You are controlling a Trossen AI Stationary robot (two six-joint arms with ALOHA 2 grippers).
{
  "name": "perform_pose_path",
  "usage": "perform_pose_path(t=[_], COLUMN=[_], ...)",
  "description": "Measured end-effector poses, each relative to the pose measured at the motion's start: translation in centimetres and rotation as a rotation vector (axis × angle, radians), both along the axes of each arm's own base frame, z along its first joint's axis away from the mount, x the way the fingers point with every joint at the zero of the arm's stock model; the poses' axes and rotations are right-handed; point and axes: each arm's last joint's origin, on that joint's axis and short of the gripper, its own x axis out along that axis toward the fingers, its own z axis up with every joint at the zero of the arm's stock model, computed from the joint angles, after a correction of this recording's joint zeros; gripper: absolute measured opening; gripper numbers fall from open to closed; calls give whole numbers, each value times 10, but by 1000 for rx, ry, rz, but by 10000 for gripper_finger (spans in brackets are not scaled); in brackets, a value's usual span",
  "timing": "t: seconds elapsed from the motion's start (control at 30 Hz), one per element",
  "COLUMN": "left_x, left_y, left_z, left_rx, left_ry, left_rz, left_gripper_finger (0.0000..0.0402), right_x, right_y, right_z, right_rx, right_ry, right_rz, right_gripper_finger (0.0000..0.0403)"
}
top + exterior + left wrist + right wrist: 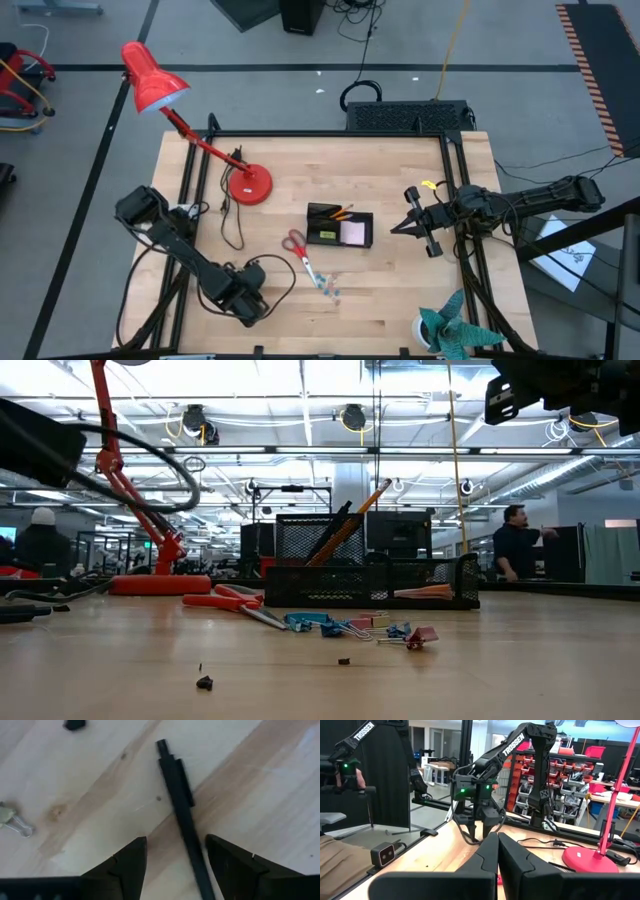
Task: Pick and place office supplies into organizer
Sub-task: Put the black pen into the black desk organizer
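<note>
The black pen needs to stand in the organizer, so my left gripper will next grab the pen's body below its clip.
A black pen (176, 785) lies flat on the wooden table near its front left. My left gripper (176, 839) points down over it, open, one finger on each side of the pen's shaft, apart from it; it also shows in the high view (250, 305). The black organizer (340, 226) at mid-table holds orange pencils (350, 525) leaning upright and a pink note pad (352, 233). Red-handled scissors (298, 250) and bluish clips (330, 290) lie on the table in front of it. My right gripper (497, 850) waits shut above the table's right side.
A red desk lamp (200, 130) stands at the back left, its base (248, 186) on the table with a cable beside it. A teal spiky plant (455, 330) sits at the front right corner. A black box (410, 115) stands behind the table. One clip (15, 822) lies near the pen.
</note>
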Motion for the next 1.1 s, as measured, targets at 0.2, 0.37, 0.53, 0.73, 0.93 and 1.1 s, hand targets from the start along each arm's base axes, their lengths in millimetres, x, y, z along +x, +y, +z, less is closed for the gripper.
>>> perform_pose_path(t=[0.2,0.37,0.53,0.73,0.93,1.1], left_x=[4,5,6,10,17,29], left_y=[-3,-2,0,0,6,16], left_z=[-13,-18,-17,-13,-2,24], left_rx=[5,15,35,59,226,363], left_ry=[25,38,25,-64,-272,-466], left_rz=[-2,27,31,-50,-98,-167], left_gripper_finger=[214,200,121,28,51,44], right_x=[0,0,0,0,0,0], right_y=[0,0,0,0,0,0], right_z=[0,0,0,0,0,0], right_rx=[0,0,0,0,0,0], right_ry=[-3,-4,-3,-3,-3,-3], right_rz=[0,0,0,0,0,0], right_gripper_finger=[0,0,0,0,0,0])
